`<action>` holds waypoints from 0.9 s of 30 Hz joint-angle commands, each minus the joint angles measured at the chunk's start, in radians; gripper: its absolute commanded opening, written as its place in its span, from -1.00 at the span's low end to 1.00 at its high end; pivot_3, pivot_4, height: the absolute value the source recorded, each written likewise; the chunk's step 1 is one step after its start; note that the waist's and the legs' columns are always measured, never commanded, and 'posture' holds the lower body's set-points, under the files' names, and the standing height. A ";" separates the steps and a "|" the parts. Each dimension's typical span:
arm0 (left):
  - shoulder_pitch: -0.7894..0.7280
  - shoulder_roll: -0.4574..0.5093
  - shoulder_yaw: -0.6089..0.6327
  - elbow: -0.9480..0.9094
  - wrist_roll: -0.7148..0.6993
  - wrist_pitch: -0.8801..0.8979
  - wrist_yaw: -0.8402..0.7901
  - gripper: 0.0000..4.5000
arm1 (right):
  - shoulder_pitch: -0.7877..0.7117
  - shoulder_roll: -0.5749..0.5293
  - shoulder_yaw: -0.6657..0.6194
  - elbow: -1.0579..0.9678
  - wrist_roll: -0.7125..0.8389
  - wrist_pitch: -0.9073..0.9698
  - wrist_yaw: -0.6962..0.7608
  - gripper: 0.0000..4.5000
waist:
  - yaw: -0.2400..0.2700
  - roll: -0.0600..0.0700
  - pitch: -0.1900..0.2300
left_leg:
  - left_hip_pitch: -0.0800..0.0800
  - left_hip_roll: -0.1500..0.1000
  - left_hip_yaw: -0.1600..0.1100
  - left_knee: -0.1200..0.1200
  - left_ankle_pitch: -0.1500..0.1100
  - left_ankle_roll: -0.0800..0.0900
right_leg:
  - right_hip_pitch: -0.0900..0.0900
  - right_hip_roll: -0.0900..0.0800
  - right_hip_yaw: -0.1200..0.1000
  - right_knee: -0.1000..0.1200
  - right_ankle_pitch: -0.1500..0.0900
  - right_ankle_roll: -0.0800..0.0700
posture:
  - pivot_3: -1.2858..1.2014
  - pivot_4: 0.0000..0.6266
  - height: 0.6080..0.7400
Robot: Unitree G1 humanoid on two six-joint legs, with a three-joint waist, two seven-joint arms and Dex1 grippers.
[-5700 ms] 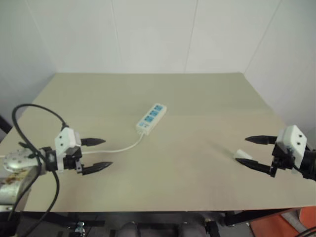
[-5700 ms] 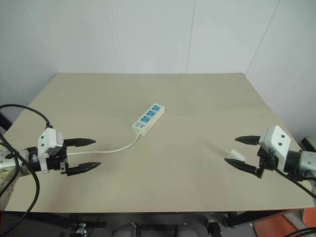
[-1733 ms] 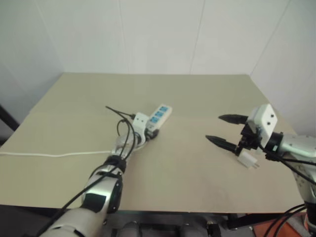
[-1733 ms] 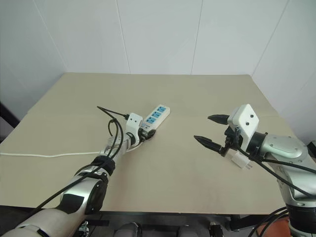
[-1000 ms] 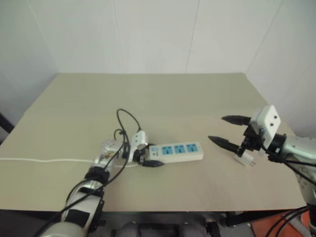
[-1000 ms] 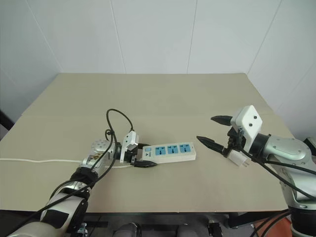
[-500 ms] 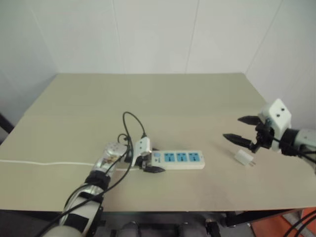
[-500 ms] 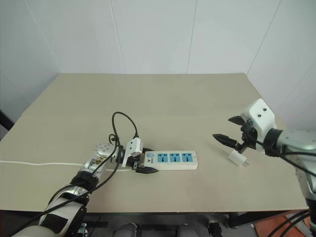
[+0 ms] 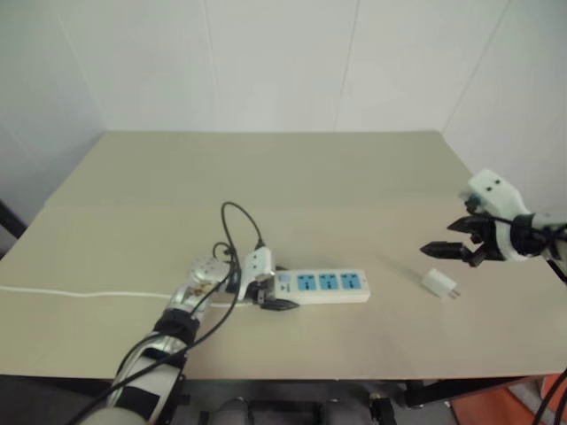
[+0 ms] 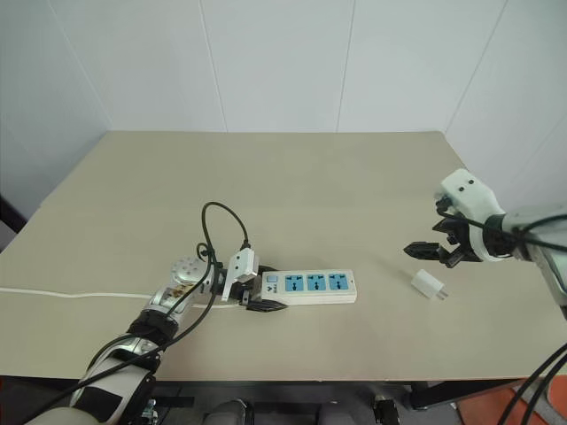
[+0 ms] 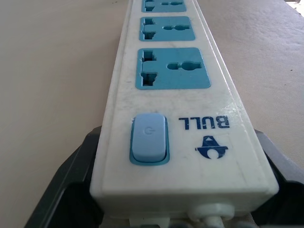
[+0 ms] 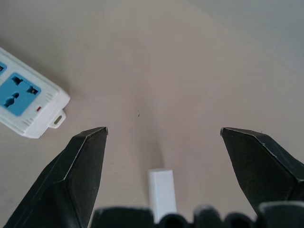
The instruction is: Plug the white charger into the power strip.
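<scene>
The white charger has metal prongs sticking out of one end, so my right gripper will next grab the flat sides of its body (image 9: 438, 282).
The power strip (image 9: 323, 286) lies crosswise near the table's front middle, its three blue socket faces up. My left gripper (image 9: 276, 288) is shut on its switch end; in the left wrist view both black fingers (image 11: 71, 190) press the sides of the strip (image 11: 173, 109) beside the blue switch. The white charger (image 9: 438, 283) lies alone on the table to the right of the strip, prongs pointing right. My right gripper (image 9: 440, 237) hovers open just above and beyond it. The right wrist view has the charger (image 12: 162, 192) between the spread fingers (image 12: 90, 161), untouched.
The strip's thin white cord (image 9: 89, 294) runs left across the table (image 9: 266, 168) to its left edge. A black cable loop (image 9: 239, 221) rises from my left wrist behind the strip. White walls close in behind and to the right.
The left gripper has dragged the strip to the front middle and turned it crosswise. Over the last second the right gripper moved right and tilted down; the strip slid a little toward the front edge.
</scene>
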 commanded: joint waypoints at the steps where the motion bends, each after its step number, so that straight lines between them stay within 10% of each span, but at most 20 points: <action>1: 0.004 -0.018 -0.025 0.003 0.007 -0.010 0.012 0.48 | -0.078 -0.022 0.120 0.054 -0.056 0.042 0.068 1.00 | 0.001 0.000 0.000 | 0.000 0.000 0.000 0.000 0.000 0.000 | 0.000 0.000 0.000 0.000 0.000 0.000 | 0.03 -0.52 1.00; 27: 0.025 -0.009 -0.049 -0.047 0.003 0.022 -0.017 0.48 | -0.170 0.166 0.399 0.357 -0.378 -0.146 0.215 1.00 | 0.001 0.001 -0.001 | -0.002 0.000 0.000 0.000 0.000 0.000 | -0.002 0.000 0.000 0.001 0.000 0.000 | 0.03 -0.52 1.00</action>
